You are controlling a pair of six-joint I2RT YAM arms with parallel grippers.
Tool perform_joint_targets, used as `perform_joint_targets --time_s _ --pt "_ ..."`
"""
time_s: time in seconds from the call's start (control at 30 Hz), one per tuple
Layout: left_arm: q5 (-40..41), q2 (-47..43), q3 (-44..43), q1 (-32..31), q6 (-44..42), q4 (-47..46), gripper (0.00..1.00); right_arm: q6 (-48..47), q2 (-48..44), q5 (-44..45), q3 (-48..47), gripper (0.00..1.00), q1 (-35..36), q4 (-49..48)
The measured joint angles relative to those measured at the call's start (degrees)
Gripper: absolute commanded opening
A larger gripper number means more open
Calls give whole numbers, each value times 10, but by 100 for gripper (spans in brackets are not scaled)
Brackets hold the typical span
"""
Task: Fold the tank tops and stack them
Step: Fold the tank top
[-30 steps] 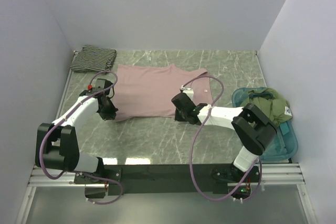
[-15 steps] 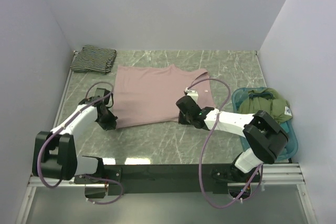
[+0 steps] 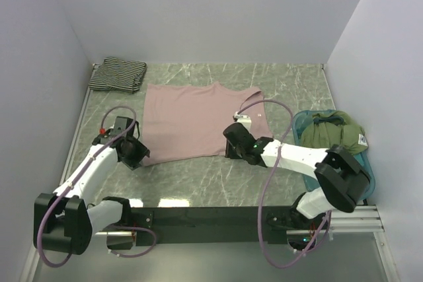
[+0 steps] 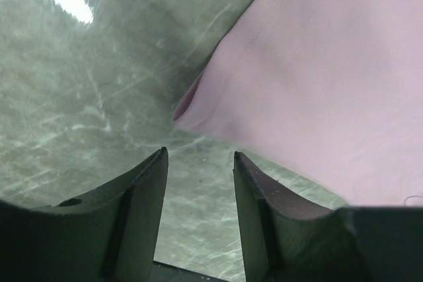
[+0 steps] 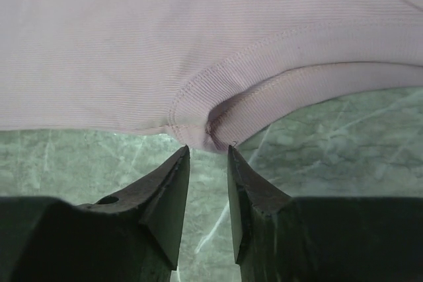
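I will grab the mauve-pink tank top's near corner (image 3: pixel 146 162) (image 4: pixel 189 119) with my left gripper next, so that both grippers can fold the tank top's near edge over.
The mauve-pink tank top (image 3: pixel 195 120) lies folded flat in the middle of the table. Its near-left corner (image 4: pixel 192 107) sits just beyond my left gripper (image 4: pixel 198 156), whose jaws stand open over bare table. Its near-right corner (image 5: pixel 211 130) lies just past my right gripper (image 5: pixel 208 151), also open with nothing between the fingers. In the top view the left gripper (image 3: pixel 135 152) is at the fabric's near-left corner and the right gripper (image 3: pixel 232 144) at its near-right corner. The striped tank top (image 3: pixel 117 74) lies folded at the far left corner.
A teal tray (image 3: pixel 360 179) at the right edge holds an olive-green garment (image 3: pixel 338 130). The table (image 3: pixel 198 183) is green marble, enclosed by pale walls on three sides. The arms' black base rail (image 3: pixel 211 217) runs along the near edge.
Both grippers were shut on the pink top's near corners and drew them toward the near edge. They have now opened and let the fabric go, backing off slightly.
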State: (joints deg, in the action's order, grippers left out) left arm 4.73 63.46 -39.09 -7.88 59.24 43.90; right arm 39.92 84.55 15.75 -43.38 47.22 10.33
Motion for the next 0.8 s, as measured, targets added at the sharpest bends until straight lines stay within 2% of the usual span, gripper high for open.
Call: perform_joint_targets --time_s 0.27,0.57,0.77,0.8 --pt "4 -6 64 -29 64 -23 50 3 -27 18 8 38 3 4" --pt "32 -10 83 -31 101 -66 48 5 -16 23 23 39 10 -20" --pt "49 -11 92 -31 111 -89 41 12 -16 26 43 39 16 -30" --pt "53 -10 92 -31 111 -92 38 13 -16 27 44 39 18 -32"
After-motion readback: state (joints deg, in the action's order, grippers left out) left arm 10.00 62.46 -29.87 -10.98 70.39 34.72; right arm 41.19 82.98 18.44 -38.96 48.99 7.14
